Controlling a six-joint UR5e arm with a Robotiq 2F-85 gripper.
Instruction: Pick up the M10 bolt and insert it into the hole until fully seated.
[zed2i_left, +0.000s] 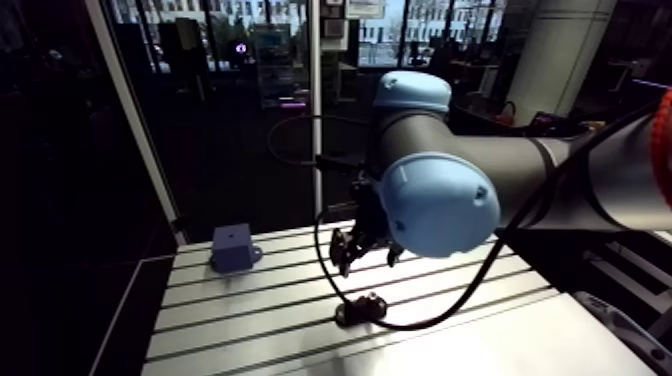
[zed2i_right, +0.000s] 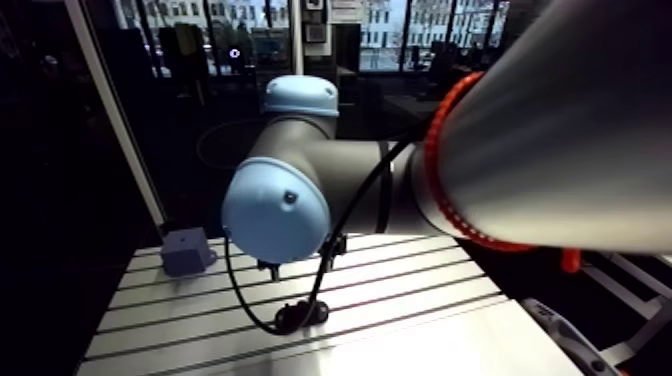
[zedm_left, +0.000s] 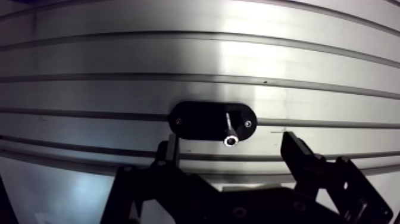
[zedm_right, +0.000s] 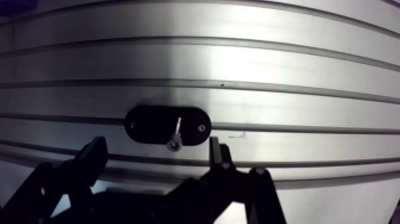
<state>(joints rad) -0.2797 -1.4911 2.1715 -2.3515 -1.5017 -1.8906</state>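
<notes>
Next, my gripper reaches the M10 bolt and grips its shiny head (zedm_left: 231, 140), since the black holder wraps the bolt's lower end.
The M10 bolt (zedm_left: 230, 132) stands upright in a black oval holder (zedm_left: 196, 122) that rests on the slotted aluminium table (zed2i_left: 250, 320). Its shiny head points toward the wrist camera. In the wrist view my gripper (zedm_left: 231, 146) is open, hovering above the holder, with the bolt seen in the gap between its two fingers (zedm_left: 297, 155). Nothing is gripped. The arm view shows the gripper (zed2i_left: 366, 258) hanging a short way above the holder (zed2i_left: 360, 310). A blue-grey block (zed2i_left: 234, 247) with a hole in its top stands at the table's back left.
The table's long slots run across the wrist view. A black cable loops down from the arm beside the holder (zed2i_right: 300, 316). The table's left edge drops off next to a white upright post (zed2i_left: 135, 120) beyond the block.
</notes>
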